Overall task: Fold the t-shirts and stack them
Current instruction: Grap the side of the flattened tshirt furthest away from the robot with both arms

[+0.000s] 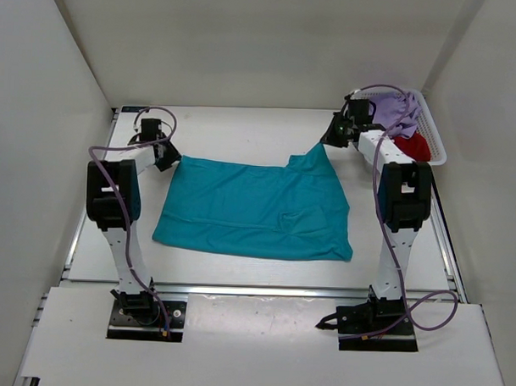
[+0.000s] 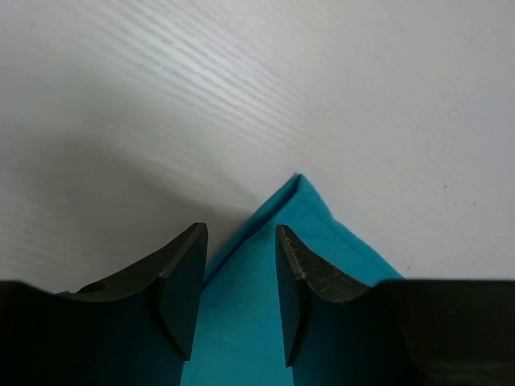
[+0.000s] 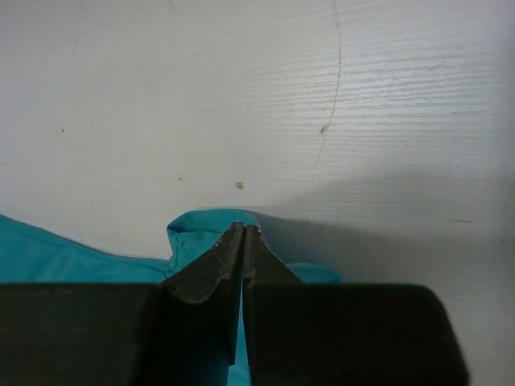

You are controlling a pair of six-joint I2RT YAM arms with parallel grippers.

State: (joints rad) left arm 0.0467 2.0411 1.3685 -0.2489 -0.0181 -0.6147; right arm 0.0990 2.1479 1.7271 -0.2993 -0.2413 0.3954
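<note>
I will next grab the teal t-shirt [image 1: 257, 212] by the far corner [image 1: 182, 161] with my left gripper, to match my right gripper's corner. Then I can fold the t-shirt's far edge toward the near side.
The teal t-shirt [image 1: 257, 212] lies spread flat in the middle of the table. My left gripper [image 1: 169, 159] is at its far-left corner, open, low over the table. In the left wrist view that corner [image 2: 326, 229] lies loose between the two parted fingers of the left gripper [image 2: 240, 230]. My right gripper [image 1: 331, 138] is shut on the shirt's far-right corner and holds it raised, so the cloth peaks up to it. The right wrist view shows teal hem [image 3: 193, 235] bunched around the closed right gripper [image 3: 243, 227]. A lavender t-shirt [image 1: 397, 109] and a dark red t-shirt [image 1: 412, 147] lie in the basket.
A white mesh basket [image 1: 435, 138] stands at the far right, just behind the right arm. White walls enclose the table on the left, the back and the right. Both arm bases stand at the near edge, with purple cables looping along them.
</note>
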